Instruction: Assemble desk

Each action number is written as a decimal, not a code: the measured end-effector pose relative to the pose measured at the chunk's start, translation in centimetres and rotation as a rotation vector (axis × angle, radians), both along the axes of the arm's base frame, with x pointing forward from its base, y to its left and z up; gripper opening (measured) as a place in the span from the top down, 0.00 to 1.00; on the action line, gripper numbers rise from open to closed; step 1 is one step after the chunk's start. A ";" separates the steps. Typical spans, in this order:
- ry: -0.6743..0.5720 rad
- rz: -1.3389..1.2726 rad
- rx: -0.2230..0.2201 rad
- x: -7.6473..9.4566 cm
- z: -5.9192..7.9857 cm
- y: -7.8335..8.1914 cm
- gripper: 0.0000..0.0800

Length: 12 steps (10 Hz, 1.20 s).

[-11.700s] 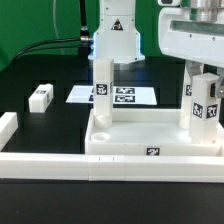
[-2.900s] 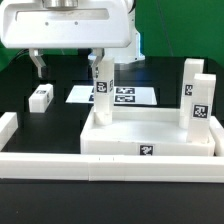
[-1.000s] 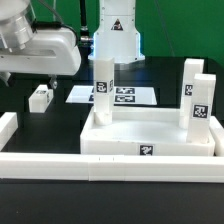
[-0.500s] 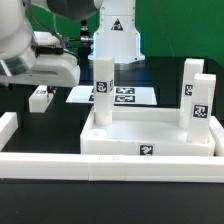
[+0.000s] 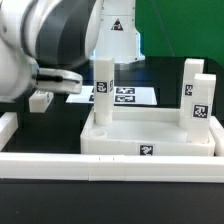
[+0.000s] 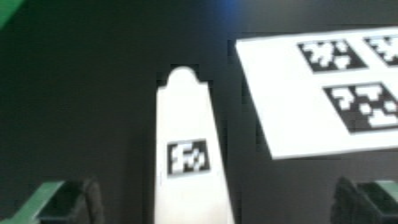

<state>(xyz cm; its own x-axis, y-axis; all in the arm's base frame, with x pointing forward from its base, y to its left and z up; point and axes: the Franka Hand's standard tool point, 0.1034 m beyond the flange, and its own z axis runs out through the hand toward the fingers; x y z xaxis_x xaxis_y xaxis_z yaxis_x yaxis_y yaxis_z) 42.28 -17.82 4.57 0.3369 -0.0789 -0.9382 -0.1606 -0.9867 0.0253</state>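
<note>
My gripper's fingers are high above the loose leg and wide of the leg's sides. They would miss the leg if I closed now, so my gripper will move lower first.
The desk slab [image 5: 150,137] lies tray-side up with three white tagged legs standing in it, one at its far left corner [image 5: 102,88] and two at its right [image 5: 197,96]. A fourth leg [image 5: 40,99] lies loose on the black table at the exterior view's left, partly hidden under my arm [image 5: 40,45]. In the wrist view this loose leg [image 6: 189,150] lies lengthwise, its tag facing up. My gripper [image 6: 214,203] hangs above it, open, with a finger [image 6: 63,200] on either side and clear of the leg.
The marker board [image 5: 126,96] lies behind the slab and shows beside the loose leg in the wrist view [image 6: 338,85]. A long white rail [image 5: 100,166] runs along the front, with a shorter one [image 5: 8,128] at the exterior view's left.
My arm has swung from the right legs over to the left side of the table and come down over the loose leg. The gripper has opened wider. The slab has moved slightly left, and the near right leg has turned.
</note>
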 end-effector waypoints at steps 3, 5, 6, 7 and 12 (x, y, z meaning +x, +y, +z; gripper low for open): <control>-0.014 0.013 -0.012 0.7 -0.8 -0.4 0.19; -0.018 0.013 -0.013 0.0 -1.7 -0.6 0.19; -0.023 0.014 -0.014 -0.1 -1.9 -0.6 0.19; -0.029 0.014 -0.019 -0.2 -2.1 -0.7 0.19; -0.071 0.028 -0.031 0.1 -3.3 -0.9 0.21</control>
<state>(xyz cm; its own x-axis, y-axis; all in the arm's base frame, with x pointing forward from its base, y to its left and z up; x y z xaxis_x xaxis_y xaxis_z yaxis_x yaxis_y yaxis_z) 42.33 -18.75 1.25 0.4046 -0.0973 -0.9093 -0.1350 -0.9898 0.0458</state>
